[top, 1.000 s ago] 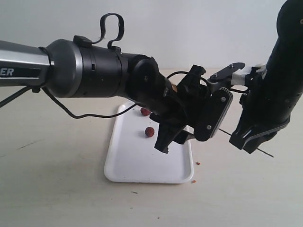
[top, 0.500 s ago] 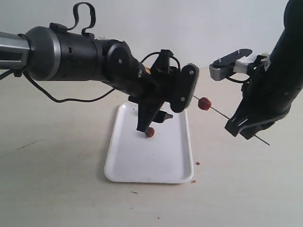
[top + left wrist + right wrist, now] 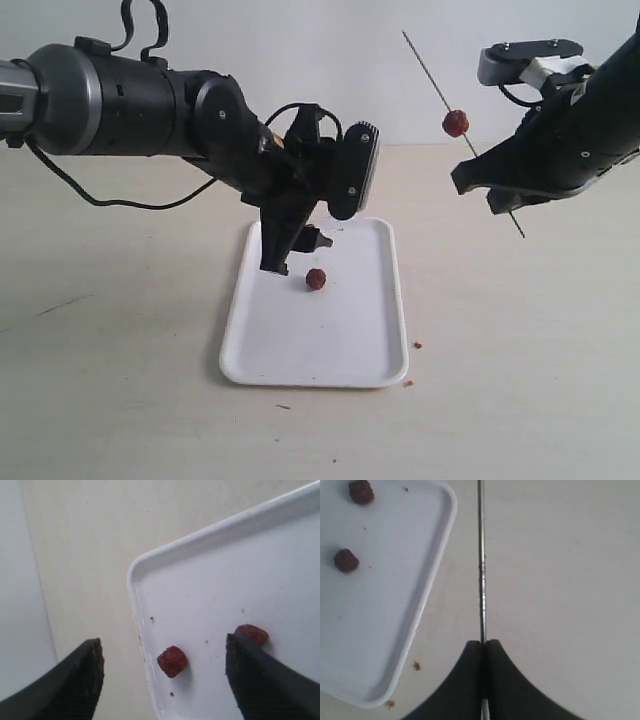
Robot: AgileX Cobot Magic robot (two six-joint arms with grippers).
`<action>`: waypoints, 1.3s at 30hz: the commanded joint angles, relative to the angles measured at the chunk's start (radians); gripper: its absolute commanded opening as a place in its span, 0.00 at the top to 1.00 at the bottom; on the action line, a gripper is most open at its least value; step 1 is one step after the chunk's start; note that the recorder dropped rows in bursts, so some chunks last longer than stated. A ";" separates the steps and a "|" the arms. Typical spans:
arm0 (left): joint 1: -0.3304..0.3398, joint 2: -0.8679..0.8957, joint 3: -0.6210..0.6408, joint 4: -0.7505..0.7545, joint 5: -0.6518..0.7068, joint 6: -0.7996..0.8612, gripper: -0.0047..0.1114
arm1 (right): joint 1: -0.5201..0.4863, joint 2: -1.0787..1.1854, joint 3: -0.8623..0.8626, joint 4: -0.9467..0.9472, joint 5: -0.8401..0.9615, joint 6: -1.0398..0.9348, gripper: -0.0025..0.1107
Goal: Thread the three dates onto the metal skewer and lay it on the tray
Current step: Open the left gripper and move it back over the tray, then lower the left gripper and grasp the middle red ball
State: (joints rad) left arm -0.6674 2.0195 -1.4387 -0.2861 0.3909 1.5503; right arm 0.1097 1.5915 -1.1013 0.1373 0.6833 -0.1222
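Observation:
My left gripper grabs the nearer date, further in from the tray's rim, by its rounded sides next, so its middle stays free for the metal skewer (image 3: 430,80).
My right gripper (image 3: 492,188) is shut on the metal skewer (image 3: 430,80), which it holds in the air to the right of the tray with its far end tilted up. One date (image 3: 455,123) is threaded on it, a little above the grip. The right wrist view shows the jaws (image 3: 481,642) pinching the skewer (image 3: 480,570); the threaded date lies outside that view. My left gripper (image 3: 298,252) hangs open over the far left part of the white tray (image 3: 300,360). Two dates (image 3: 172,661) (image 3: 251,633) lie on the tray (image 3: 132,580) below its fingers, one partly behind a finger.
Small red-brown crumbs (image 3: 417,345) (image 3: 408,382) lie on the beige table off the tray's near right corner. The left arm's cable loops above the tray's far edge. A pale wall stands behind the table.
My right gripper has lifted and tilted the skewer upward with the date on it. My left gripper has pulled back to the left, away from the skewer, and now hangs over the tray's dates.

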 commanded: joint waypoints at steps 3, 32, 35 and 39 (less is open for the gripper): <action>0.002 0.000 -0.005 0.188 0.136 0.077 0.38 | -0.004 -0.008 0.003 -0.089 -0.022 -0.069 0.98; 0.002 0.153 -0.062 0.300 0.077 0.017 0.39 | -0.086 -0.008 0.067 0.002 -0.238 -0.146 0.98; -0.004 0.188 -0.133 0.268 0.147 0.011 0.39 | -0.086 -0.008 0.067 0.002 -0.238 -0.146 0.98; -0.019 0.227 -0.213 0.268 0.266 0.015 0.39 | -0.086 -0.008 0.067 0.002 -0.238 -0.163 0.98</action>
State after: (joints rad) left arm -0.6763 2.2368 -1.6258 0.0000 0.5886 1.5731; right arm 0.0268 1.5915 -1.0397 0.1354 0.4578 -0.2693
